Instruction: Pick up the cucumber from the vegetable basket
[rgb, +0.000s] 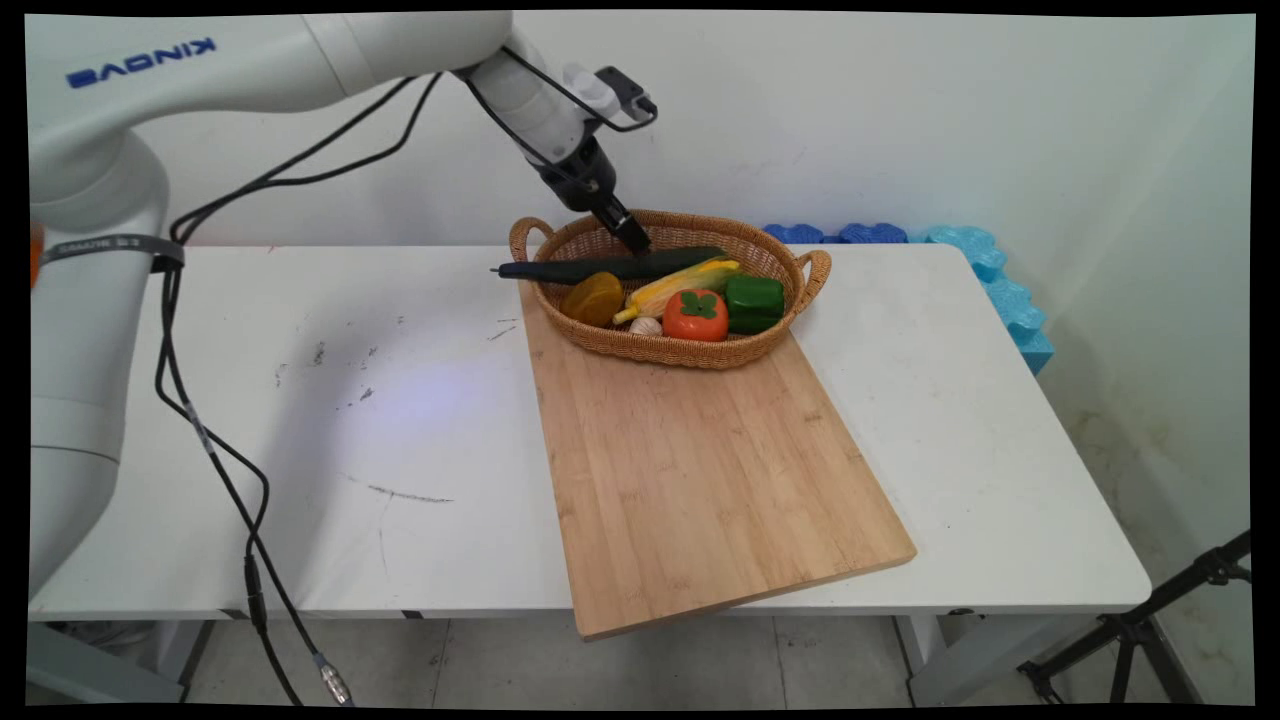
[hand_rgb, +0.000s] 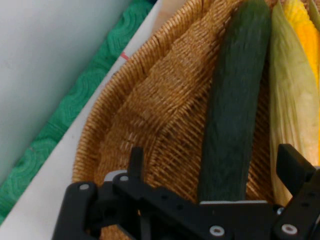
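The long cucumber is to go out onto the cutting board (rgb: 708, 468). My gripper should next grab the long cucumber around its middle (rgb: 624, 266) to lift it out there.
My black gripper (rgb: 635, 243) reaches down into the back of a woven basket (rgb: 690, 352), right over a long dark green cucumber (rgb: 610, 267) that lies across it with one end sticking out past the left rim. In the hand view the gripper (hand_rgb: 215, 167) stands open, with the cucumber (hand_rgb: 235, 100) running up between the two fingers; the left finger (hand_rgb: 135, 161) is clear of it. An ear of corn (hand_rgb: 295, 75) lies just beside the cucumber on the basket's weave (hand_rgb: 150, 100).
The basket also holds corn (rgb: 680, 285), an orange persimmon (rgb: 695, 315), a green pepper (rgb: 753, 303), a yellow-brown piece (rgb: 592, 298) and a small pale item (rgb: 646, 326). It stands on the far end of a wooden cutting board (rgb: 700, 470). Blue foam mats (rgb: 990, 270) line the wall.
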